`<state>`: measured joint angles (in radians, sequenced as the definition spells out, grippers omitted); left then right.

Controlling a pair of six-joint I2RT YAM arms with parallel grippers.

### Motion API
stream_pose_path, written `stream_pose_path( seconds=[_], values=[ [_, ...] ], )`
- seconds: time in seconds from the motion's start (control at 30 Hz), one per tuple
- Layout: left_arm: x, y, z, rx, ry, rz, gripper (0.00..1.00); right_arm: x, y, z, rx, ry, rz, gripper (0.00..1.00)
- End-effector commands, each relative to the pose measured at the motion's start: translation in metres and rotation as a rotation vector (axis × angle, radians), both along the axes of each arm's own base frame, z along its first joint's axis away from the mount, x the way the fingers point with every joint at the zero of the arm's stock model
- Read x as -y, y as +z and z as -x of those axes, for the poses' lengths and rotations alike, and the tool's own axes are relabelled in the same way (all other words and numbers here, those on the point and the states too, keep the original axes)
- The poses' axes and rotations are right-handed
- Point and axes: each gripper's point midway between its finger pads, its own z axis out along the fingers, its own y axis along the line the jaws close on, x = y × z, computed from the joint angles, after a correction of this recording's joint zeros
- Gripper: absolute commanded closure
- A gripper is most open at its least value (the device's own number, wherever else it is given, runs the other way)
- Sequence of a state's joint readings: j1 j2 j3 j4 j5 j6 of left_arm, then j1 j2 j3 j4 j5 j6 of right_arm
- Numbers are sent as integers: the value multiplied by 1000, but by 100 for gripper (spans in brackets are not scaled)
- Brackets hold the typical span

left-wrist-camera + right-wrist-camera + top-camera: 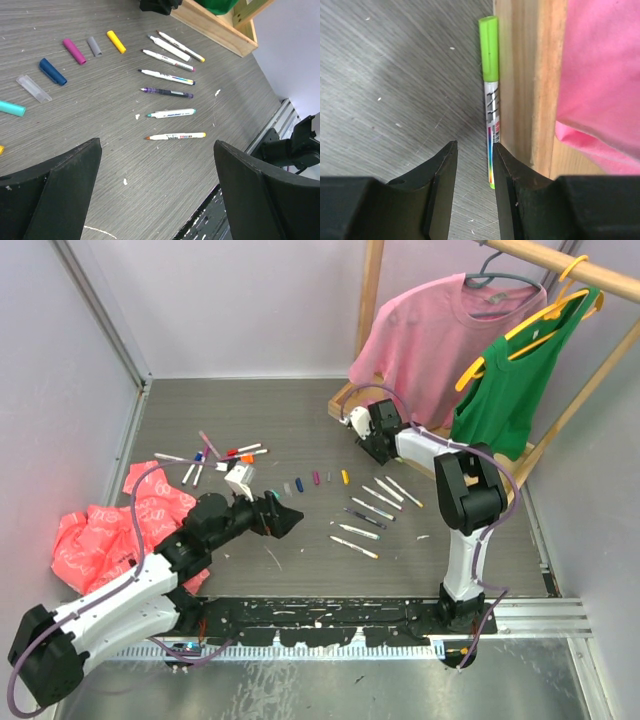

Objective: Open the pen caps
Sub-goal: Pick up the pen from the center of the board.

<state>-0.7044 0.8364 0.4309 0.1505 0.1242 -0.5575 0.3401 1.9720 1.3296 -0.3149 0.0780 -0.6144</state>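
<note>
My right gripper should next pick up the green-capped pen by its white barrel near the uncapped end (492, 145), so that the cap stays free to open.
Loose pen caps lie in a row on the table: yellow (116, 41), grey (94, 46), magenta (74, 51), blue (52, 71), clear (33, 88) and teal (11, 108). Right of them lie several uncapped pens (170, 136), seen from above at pens (375, 508). High over bare table in front of the caps, my left gripper (157, 145) is open wide and holds nothing. A green-capped pen (490, 75) lies against the wooden rack base (530, 75). My right gripper (474, 145) stands open at that pen's lower end, its right finger alongside the barrel.
Several capped pens (240, 452) and a small black and orange object lie at the back left. A pink-red plastic bag (110, 530) is at the left edge. A pink shirt (440, 330) and a green top (510, 390) hang on the rack at the back right.
</note>
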Motion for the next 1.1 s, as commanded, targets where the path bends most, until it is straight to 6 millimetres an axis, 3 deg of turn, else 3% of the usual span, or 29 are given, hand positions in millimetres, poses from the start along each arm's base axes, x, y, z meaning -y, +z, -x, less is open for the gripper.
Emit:
stream_pose_path(
  seconds=[0.0, 0.47, 0.63, 0.77, 0.9, 1.07],
  values=[
    [-8, 18, -2, 60, 50, 79, 5, 6, 19, -24, 104, -87, 15, 60],
    [-10, 4, 3, 12, 70, 120, 5, 23, -8, -18, -5, -161, -52, 64],
    [-10, 5, 4, 10, 64, 131, 5, 1, -13, 2, -128, -83, -163, 70],
    [-11, 5, 4, 11, 70, 132, 5, -15, -1, 14, -154, -29, -229, 72],
    [-10, 3, 3, 6, 71, 136, 5, -19, 10, 13, -131, -35, -243, 70],
    [-6, 6, 4, 0, 58, 157, 5, -20, -8, 21, -208, -38, -240, 70]
  ],
)
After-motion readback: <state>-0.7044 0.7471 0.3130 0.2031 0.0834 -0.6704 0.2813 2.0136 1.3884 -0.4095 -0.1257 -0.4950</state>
